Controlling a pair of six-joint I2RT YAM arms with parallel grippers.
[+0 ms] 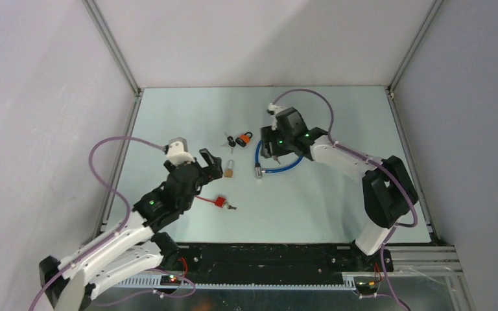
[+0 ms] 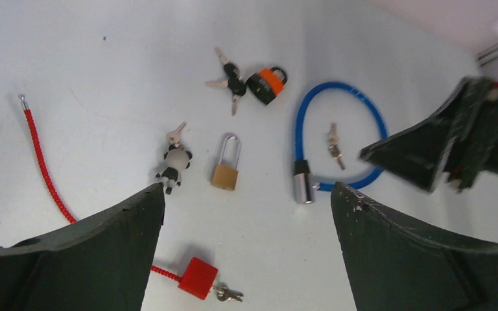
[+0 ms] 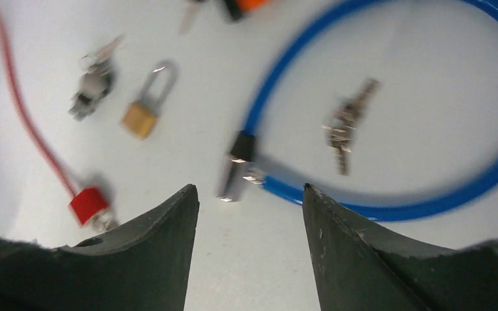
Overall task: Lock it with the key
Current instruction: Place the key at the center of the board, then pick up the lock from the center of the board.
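Next, my right gripper grabs the red cable lock's cube (image 1: 220, 201) (image 3: 89, 205) by its sides, which leaves the cable and key free for locking.
A brass padlock (image 1: 230, 170) lies mid-table with its shackle shut; it also shows in the left wrist view (image 2: 225, 170). A panda keychain with a key (image 2: 175, 162) lies just left of it. A blue cable lock (image 1: 282, 168) rests in a loop, with a bunch of keys (image 2: 332, 146) inside the loop. An orange padlock (image 2: 266, 84) has keys beside it. A red cable lock (image 2: 198, 277) has a key in its cube. My left gripper (image 1: 211, 163) is open and empty, left of the brass padlock. My right gripper (image 1: 269, 148) is open and empty above the blue loop (image 3: 389, 207).
The red cable (image 2: 42, 162) runs left from the cube across the table. The blue lock's metal barrel (image 3: 237, 168) lies just ahead of my right fingertips. White walls close the table on three sides.
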